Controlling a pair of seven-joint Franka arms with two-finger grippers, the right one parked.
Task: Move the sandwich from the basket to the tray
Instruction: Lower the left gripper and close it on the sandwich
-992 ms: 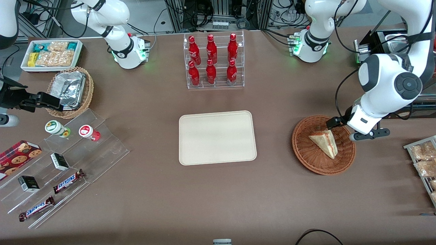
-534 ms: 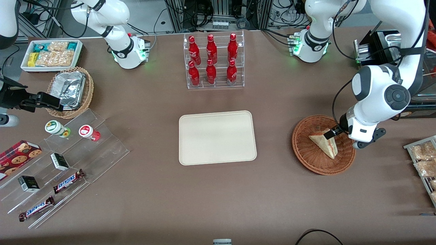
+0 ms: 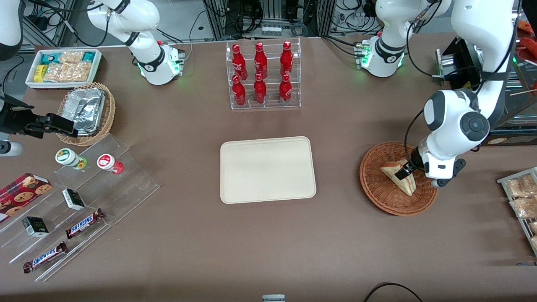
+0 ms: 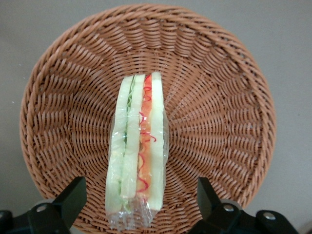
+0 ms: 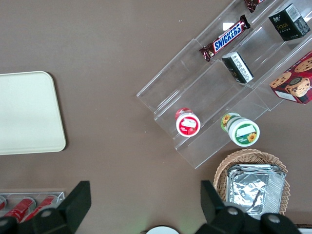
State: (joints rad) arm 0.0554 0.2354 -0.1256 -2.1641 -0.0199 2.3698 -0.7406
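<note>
The sandwich needs to go from the basket onto the cream tray (image 3: 267, 169), so my left gripper will next grab it by its crumpled-wrap end (image 3: 393, 167).
The sandwich (image 3: 396, 176) is a plastic-wrapped wedge of pale bread lying in the reddish-brown wicker basket (image 3: 377, 188) toward the working arm's end of the table. In the left wrist view its cut edge (image 4: 139, 146) shows red, white and green layers, and the basket (image 4: 219, 97) fills the view. My left gripper (image 3: 409, 172) hangs low over the basket, open, with one finger on each side of the sandwich (image 4: 138, 195); the fingertips (image 4: 73, 195) stand apart from the wrap. The cream tray (image 3: 267, 169) lies empty at the table's middle.
A clear rack of red bottles (image 3: 263, 75) stands farther from the front camera than the tray. A wire rack of snack packets (image 3: 522, 201) lies beside the basket at the table's edge. Clear stepped shelves with candy bars (image 3: 79, 193) lie toward the parked arm's end.
My left gripper has come down over the sandwich in the basket. The sandwich has not moved.
</note>
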